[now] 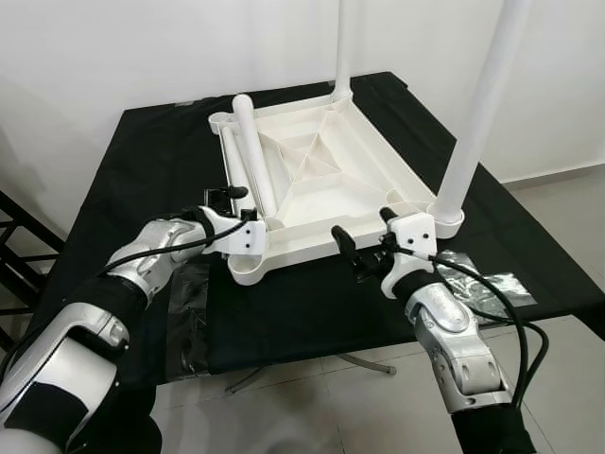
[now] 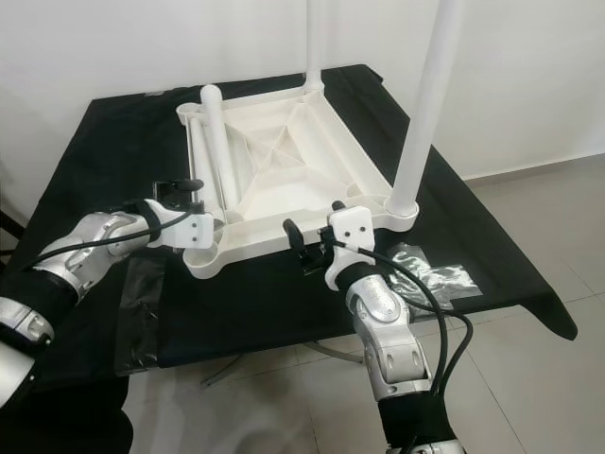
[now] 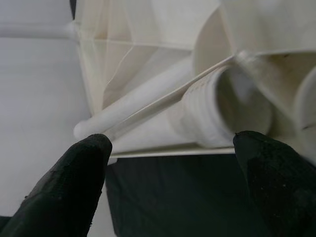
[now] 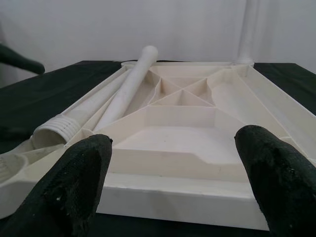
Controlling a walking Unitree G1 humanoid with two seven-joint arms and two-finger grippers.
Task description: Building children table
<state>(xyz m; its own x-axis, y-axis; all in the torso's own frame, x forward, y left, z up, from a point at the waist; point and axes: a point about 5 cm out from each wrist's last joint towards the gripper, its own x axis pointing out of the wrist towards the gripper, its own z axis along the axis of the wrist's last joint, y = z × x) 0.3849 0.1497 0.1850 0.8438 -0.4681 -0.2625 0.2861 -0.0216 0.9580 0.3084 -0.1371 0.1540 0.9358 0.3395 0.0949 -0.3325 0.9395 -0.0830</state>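
The third leg is hemmed in on both sides by the tabletop's sides, so my left gripper will next pinch the leg by the rim of its hollow threaded end.
A white plastic tabletop lies upside down on a black-covered table. One white leg stands upright in its near right corner socket, another leg in the far right corner. Two loose legs lie inside the tabletop along its left side; the threaded end of one shows just beyond my left fingers. My left gripper is open beside the empty near left corner socket. My right gripper is open at the tabletop's front edge, holding nothing.
The black cloth reaches to the table's front edge. Clear plastic wrapping lies on it at the front left and front right. A white wall stands behind, tiled floor to the right, and a dark rack at far left.
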